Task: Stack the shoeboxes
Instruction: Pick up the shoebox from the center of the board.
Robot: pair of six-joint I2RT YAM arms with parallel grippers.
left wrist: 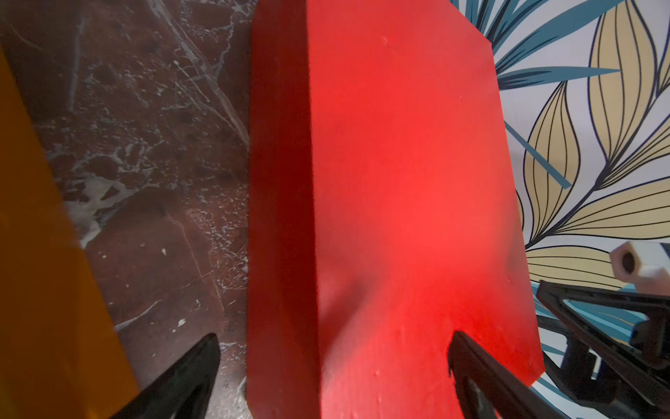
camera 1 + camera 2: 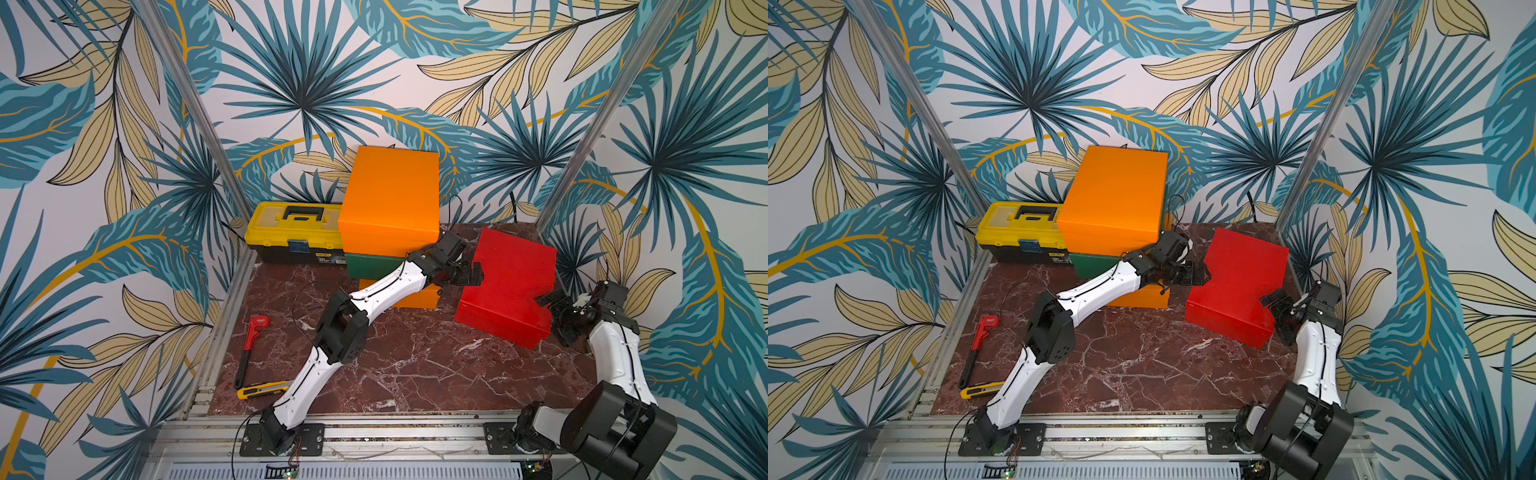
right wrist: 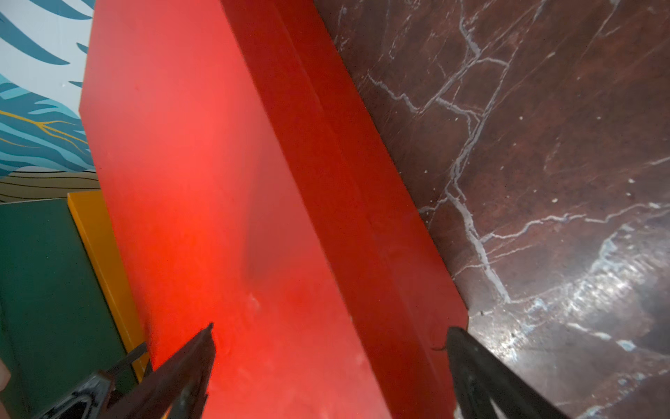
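Note:
The shoebox's bottom has to stay free for stacking, so my right gripper should next grab the red shoebox [image 2: 511, 282] with its fingers on both sides of the lid's edge, opposite my left gripper.
A red shoebox [image 2: 511, 282] [image 2: 1237, 282] lies askew on the marble table at the right. My left gripper [image 2: 473, 276] [image 1: 333, 337] is open at its left end, one finger over the lid and one beside the side wall. At the box's right end my right gripper [image 2: 548, 301] [image 3: 330, 328] is open too, straddling the lid's edge. At the back centre an orange shoebox [image 2: 390, 195] sits on a dark green shoebox [image 2: 374, 264], which sits on another orange shoebox [image 2: 415, 297]. The left arm covers part of the lower two.
A yellow-and-black toolbox [image 2: 291, 232] stands left of the stack against the back wall. A red pipe wrench [image 2: 251, 345] and a yellow utility knife [image 2: 259, 390] lie near the table's left edge. Patterned walls and metal posts close in the back and sides.

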